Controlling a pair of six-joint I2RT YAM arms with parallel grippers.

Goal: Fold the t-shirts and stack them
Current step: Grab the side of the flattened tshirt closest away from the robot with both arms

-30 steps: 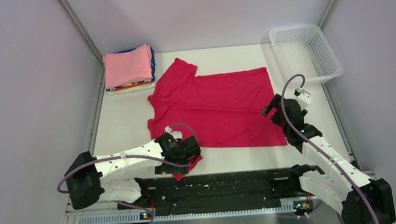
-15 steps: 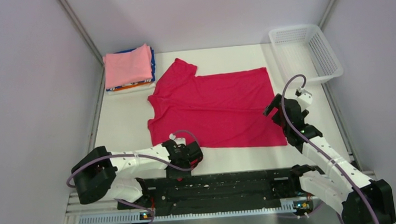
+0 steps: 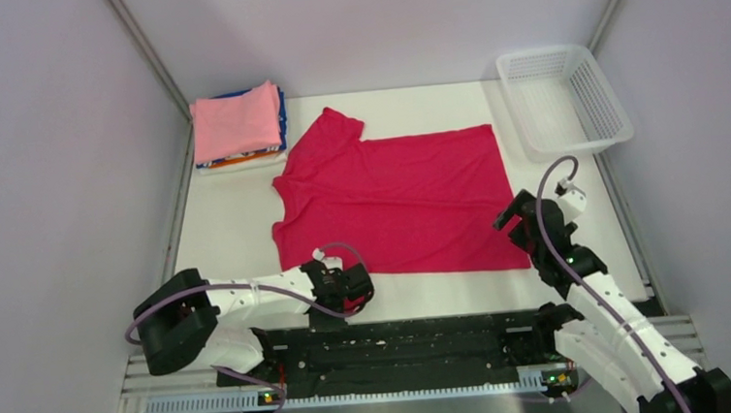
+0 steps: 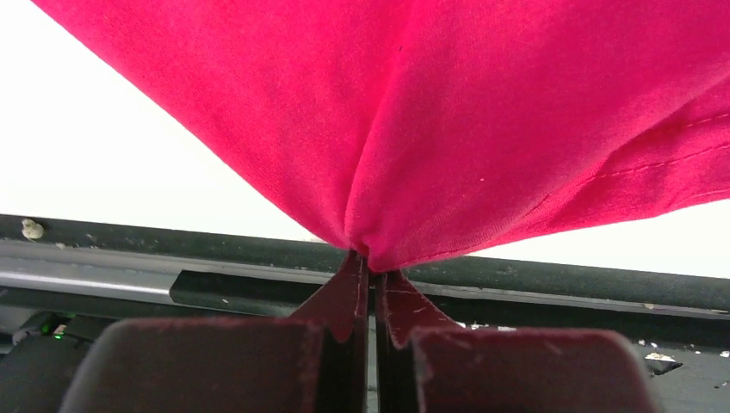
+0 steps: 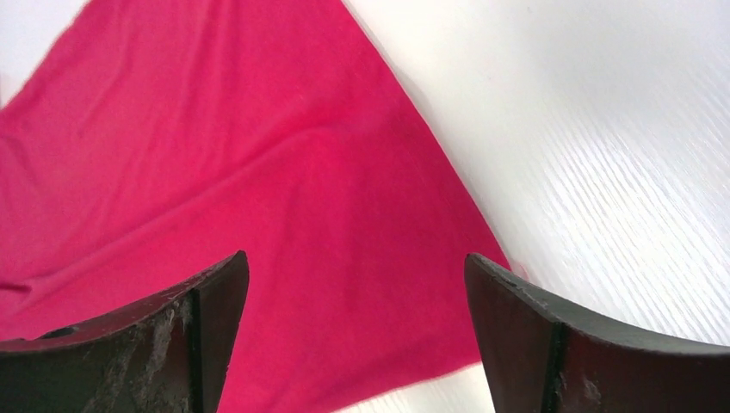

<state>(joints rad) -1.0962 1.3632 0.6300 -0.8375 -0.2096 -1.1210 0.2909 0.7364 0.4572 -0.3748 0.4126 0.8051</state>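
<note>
I next need to pinch the crimson-red t-shirt's near corner (image 3: pixel 524 261) (image 5: pixel 479 337), opposite the held sleeve, with my right gripper, so that the t-shirt's near side folds over evenly.
A crimson-red t-shirt (image 3: pixel 400 199) lies spread flat across the middle of the white table. My left gripper (image 3: pixel 355 289) is low at the shirt's near left sleeve. In the left wrist view my left gripper (image 4: pixel 372 262) is shut on a bunched fold of the red cloth (image 4: pixel 448 112), which fans up from the tips. My right gripper (image 3: pixel 511 218) hovers over the shirt's near right corner. In the right wrist view my right gripper (image 5: pixel 355 258) is open, with that red corner (image 5: pixel 258 172) below and between the fingers. A stack of folded t-shirts, light pink on top (image 3: pixel 236 121), sits at the back left.
A white mesh basket (image 3: pixel 568 95) stands at the back right corner. The black rail (image 3: pixel 400 335) runs along the table's near edge just in front of the left gripper. Grey walls close in both sides of the table.
The left gripper has dropped toward the near edge and closed on the red sleeve. The right gripper has shifted nearer, over the shirt's near right corner, still open.
</note>
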